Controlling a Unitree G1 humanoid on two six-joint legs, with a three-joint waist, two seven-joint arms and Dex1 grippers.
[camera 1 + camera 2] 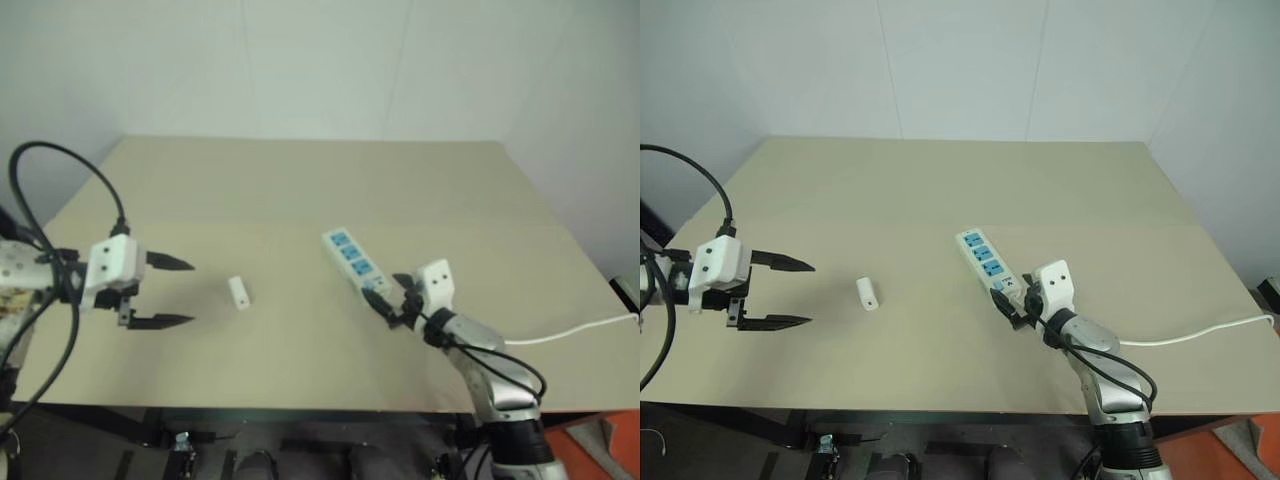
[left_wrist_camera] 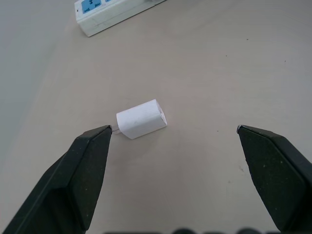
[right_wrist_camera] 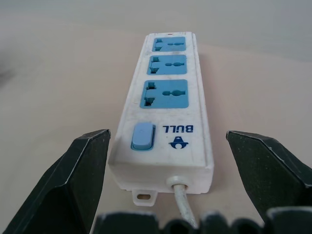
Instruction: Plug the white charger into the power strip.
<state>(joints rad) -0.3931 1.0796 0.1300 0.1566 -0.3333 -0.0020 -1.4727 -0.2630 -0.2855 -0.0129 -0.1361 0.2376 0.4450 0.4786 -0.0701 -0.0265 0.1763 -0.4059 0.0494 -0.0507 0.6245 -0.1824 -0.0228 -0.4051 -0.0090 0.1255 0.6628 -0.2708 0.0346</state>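
The power strip's blue sockets need to stay free to take the charger (image 1: 238, 292). My right gripper should grab the power strip by its cord end (image 1: 374, 288) next.
The white charger (image 1: 238, 292) lies on its side on the beige table (image 1: 300, 180), left of centre. My left gripper (image 1: 188, 292) hovers just to its left, open, with the fingers spread wide. In the left wrist view the charger (image 2: 142, 119) rests on the table just ahead of one fingertip, and the left gripper (image 2: 174, 129) holds nothing. The power strip (image 1: 355, 262) lies at a slant right of centre, blue sockets up. My right gripper (image 3: 168, 134) is open at the strip's cord end, one finger on each side of the power strip (image 3: 168, 97), with a gap at both.
The strip's thin white cord (image 1: 570, 330) runs off toward the table's right edge. A blue switch (image 3: 142, 135) sits at the strip's cord end. Bare tabletop lies between the charger and the strip. A white wall stands behind the table.
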